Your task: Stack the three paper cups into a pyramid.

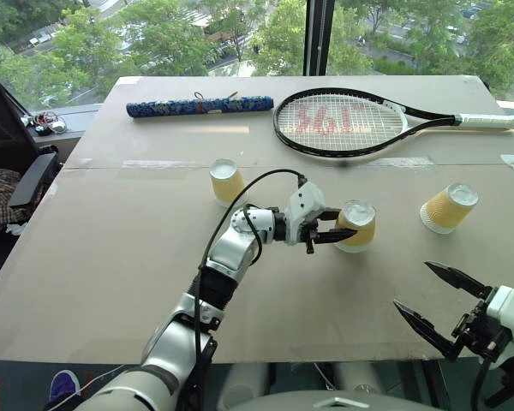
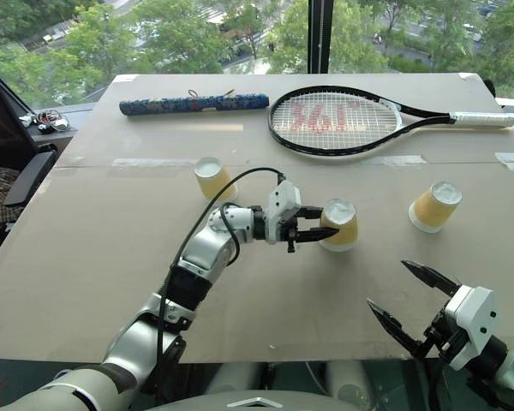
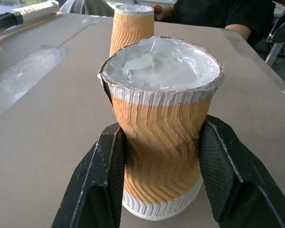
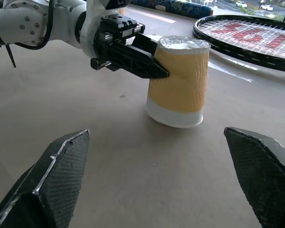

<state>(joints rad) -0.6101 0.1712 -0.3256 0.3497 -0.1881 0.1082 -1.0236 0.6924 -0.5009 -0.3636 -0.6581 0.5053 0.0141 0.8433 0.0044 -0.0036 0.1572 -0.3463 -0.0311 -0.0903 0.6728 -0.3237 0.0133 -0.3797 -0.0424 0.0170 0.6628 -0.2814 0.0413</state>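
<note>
The middle cup's lower rim rests flat on the brown table between my left gripper's fingers and the cup would stand, so I need to open them.
Three yellow-orange ribbed paper cups sit on the brown table (image 1: 111, 257). The middle cup (image 1: 358, 224) stands near the table's centre, and my left gripper (image 1: 347, 229) is shut on it from the left. Its black fingers (image 3: 104, 180) squeeze the cup's waist (image 3: 161, 137) inward. Further back on the left, a second cup (image 1: 226, 181) stands on its own. The third cup (image 1: 450, 206) stands upright at the right. My right gripper (image 1: 413, 285) hangs open at the near right, apart from the held cup (image 4: 178, 80), with nothing between its fingers.
A black tennis racket (image 1: 343, 124) and a blue rolled tube (image 1: 200, 106) lie along the table's far side by the window. A dark chair (image 1: 17, 171) stands off the left edge. A person (image 3: 213, 14) sits beyond the table in the left wrist view.
</note>
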